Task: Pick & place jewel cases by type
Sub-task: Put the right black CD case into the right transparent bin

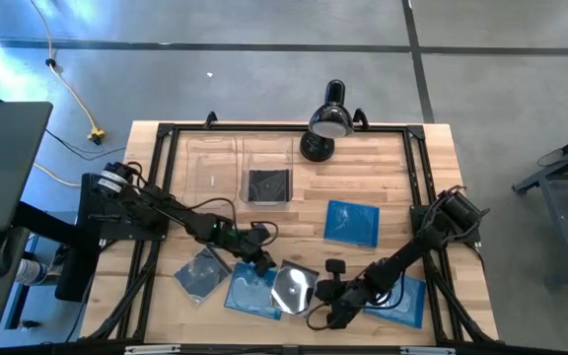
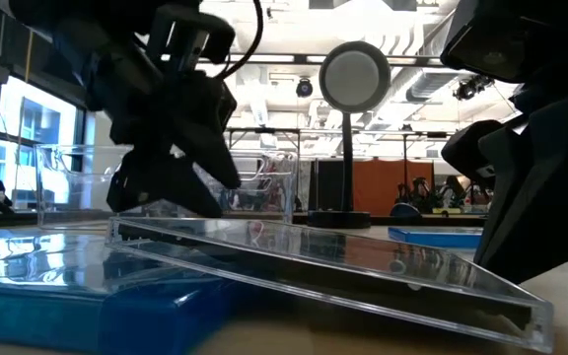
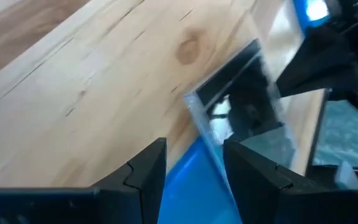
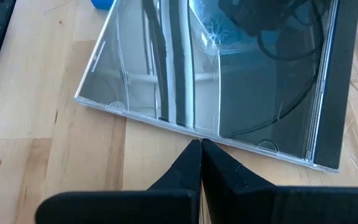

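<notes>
Next, my left gripper grabs the dark jewel case by its raised edge (image 1: 280,282), to sort it into its bin (image 1: 266,173).
A clear-covered dark jewel case (image 1: 294,286) lies tilted near the front edge. Its left part rests on a blue jewel case (image 1: 249,293), its right edge on the wood. My right gripper (image 4: 201,146) is shut, with its tips at that right edge. My left gripper (image 3: 194,165) is open and slants down over the tilted case's raised left corner (image 3: 207,127), one finger on either side of it. A grey case (image 1: 200,271) lies on the table at the near left. Another blue case (image 1: 351,222) lies mid-table, and one more (image 1: 407,301) lies under my right arm. My right gripper meets the tilted case's low edge (image 4: 194,132) with its shut fingertips, near the middle of that edge. The fingers slant down from the table's right. The case stays tilted, this edge on the wood. My left gripper: I cannot tell whether it touches the raised corner.
Two clear bins stand at the far left of the table: one (image 1: 210,163) bare, the other (image 1: 267,168) with a dark case in it. A black lamp (image 1: 328,123) stands at the far middle. Bare wood shows between the bins and the cases.
</notes>
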